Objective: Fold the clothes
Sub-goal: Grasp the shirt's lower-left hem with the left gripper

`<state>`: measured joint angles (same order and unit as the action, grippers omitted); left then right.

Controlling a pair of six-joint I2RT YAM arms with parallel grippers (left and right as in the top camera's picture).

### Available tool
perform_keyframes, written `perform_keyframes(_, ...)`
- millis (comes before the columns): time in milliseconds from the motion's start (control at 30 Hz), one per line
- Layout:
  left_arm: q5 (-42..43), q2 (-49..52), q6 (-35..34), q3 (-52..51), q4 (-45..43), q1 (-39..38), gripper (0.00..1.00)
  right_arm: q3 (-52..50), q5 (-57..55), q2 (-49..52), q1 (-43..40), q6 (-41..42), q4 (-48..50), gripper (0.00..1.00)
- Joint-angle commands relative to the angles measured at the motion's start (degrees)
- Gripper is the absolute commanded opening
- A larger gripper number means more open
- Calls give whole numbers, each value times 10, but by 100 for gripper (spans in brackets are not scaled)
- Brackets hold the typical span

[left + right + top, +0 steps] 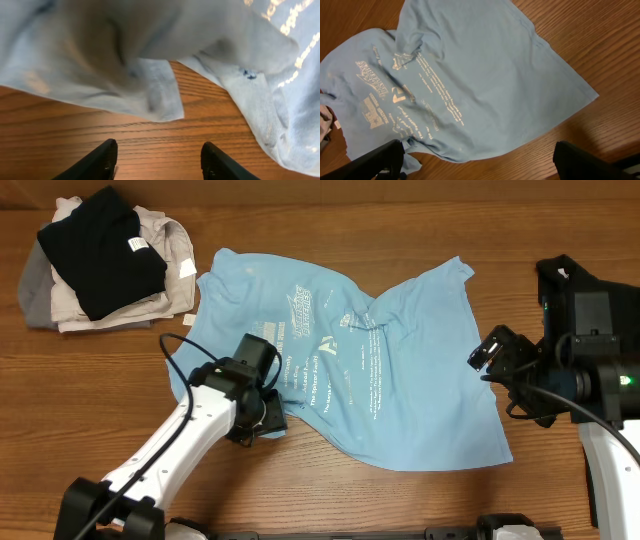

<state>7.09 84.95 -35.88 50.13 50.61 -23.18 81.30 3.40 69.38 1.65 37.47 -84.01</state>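
Note:
The T-shirt needs to be spread out for folding. My left gripper will grab the blue T-shirt's folded near corner (167,108), and my right gripper will then grab the near corner on the right.
The light blue T-shirt (370,370) with white lettering lies rumpled and partly spread across the middle of the table. My left gripper (266,418) sits at its lower left edge. In the left wrist view its fingers stand apart over bare wood, left gripper (160,161) open and empty, with a folded corner of the blue shirt (160,102) just ahead. My right gripper (487,355) hovers by the shirt's right edge. Seen from the right wrist, the right gripper (480,161) is wide open above the shirt (470,75), holding nothing. A black shirt (100,245) tops a pile at the back left.
Beige and grey garments (170,255) lie under the black shirt in the back-left pile. Bare wooden table (420,500) shows in front of the blue shirt. The right arm's base (585,310) stands at the front edge.

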Motion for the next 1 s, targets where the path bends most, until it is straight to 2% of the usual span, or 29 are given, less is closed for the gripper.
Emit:
perform_keyframes(0,4,31,-4,9,-5,-31,59,1,-7,14,3,0,3,100)
perform_keyframes(100,-18,61,-24,9,-7,-53,63,1,-7,27,3,0,0,100)
perform_keyframes(300,-32,113,-37,9,-25,-57,61,1,-7,45,3,0,-13,100)
perform_keyframes(633,-79,115,-39,9,-70,-57,62,1,-25,45,2,2,-16,100)
perform_keyframes(967,-113,115,-40,11,-76,-57,56,1,-29,45,2,2,-18,100)
